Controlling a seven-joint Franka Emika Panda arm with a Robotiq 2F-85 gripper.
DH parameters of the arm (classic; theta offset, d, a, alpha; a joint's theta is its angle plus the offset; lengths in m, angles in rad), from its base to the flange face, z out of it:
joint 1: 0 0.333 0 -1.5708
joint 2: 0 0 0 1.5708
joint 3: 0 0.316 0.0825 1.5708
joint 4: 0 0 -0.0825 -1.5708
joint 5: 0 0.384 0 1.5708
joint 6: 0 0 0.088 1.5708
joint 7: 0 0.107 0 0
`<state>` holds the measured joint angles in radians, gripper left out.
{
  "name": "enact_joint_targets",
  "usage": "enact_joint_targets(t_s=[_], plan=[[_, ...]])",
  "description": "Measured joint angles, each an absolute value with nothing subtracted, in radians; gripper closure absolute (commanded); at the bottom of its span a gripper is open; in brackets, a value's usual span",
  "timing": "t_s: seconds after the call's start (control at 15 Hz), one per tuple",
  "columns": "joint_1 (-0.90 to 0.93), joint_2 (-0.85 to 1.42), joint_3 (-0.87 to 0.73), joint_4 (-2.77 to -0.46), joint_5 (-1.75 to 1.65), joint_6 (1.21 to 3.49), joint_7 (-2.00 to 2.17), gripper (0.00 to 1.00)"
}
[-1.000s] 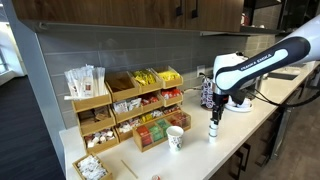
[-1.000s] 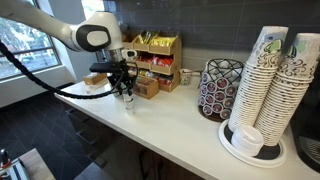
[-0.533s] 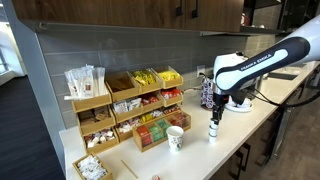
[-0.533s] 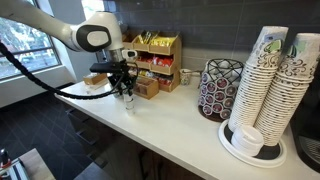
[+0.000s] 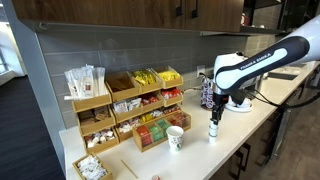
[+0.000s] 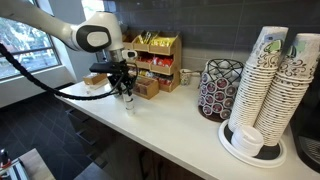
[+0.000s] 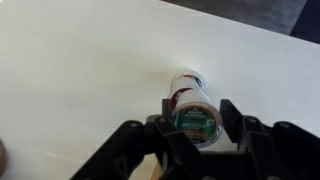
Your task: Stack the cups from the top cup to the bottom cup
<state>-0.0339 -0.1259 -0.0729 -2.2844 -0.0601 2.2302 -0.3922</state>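
I am ready to release the top cup, because the top cup's lower edge (image 7: 190, 98) between my fingers sits squarely on the upright cup below.
A short stack of small white cups (image 5: 212, 130) stands upright on the white counter (image 5: 200, 150); it also shows in the exterior view (image 6: 128, 100). My gripper (image 5: 213, 117) points straight down over it, as the exterior view (image 6: 125, 88) also shows. In the wrist view my gripper's (image 7: 196, 124) fingers press both sides of the top cup (image 7: 194, 118), which has a green printed lid. The cup below it (image 7: 188, 84) rests on the counter (image 7: 80, 70).
A printed paper cup (image 5: 175, 138) stands near a wooden organizer (image 5: 130, 105) of tea and sugar packets. A wire pod carousel (image 6: 220, 90) and tall stacks of printed paper cups (image 6: 275, 85) stand further along the counter. The counter's front edge is close to the stack.
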Motion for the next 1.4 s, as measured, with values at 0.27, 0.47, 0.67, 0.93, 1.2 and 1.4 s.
enact_joint_targets(t_s=[0.27,0.47,0.67,0.93,1.2,1.4], plan=[[-0.034,-0.126,-0.073,-2.284,-0.057,2.231,-0.391,0.16],[-0.034,-0.126,-0.073,-2.284,-0.057,2.232,-0.387,0.00],[-0.035,-0.126,-0.074,-2.284,-0.057,2.233,-0.375,0.00],[-0.044,-0.133,-0.081,-2.271,-0.040,2.226,-0.335,0.01],[-0.062,-0.180,-0.110,-2.247,0.018,2.210,-0.319,0.00],[-0.076,-0.241,-0.142,-2.235,0.070,2.181,-0.318,0.00]])
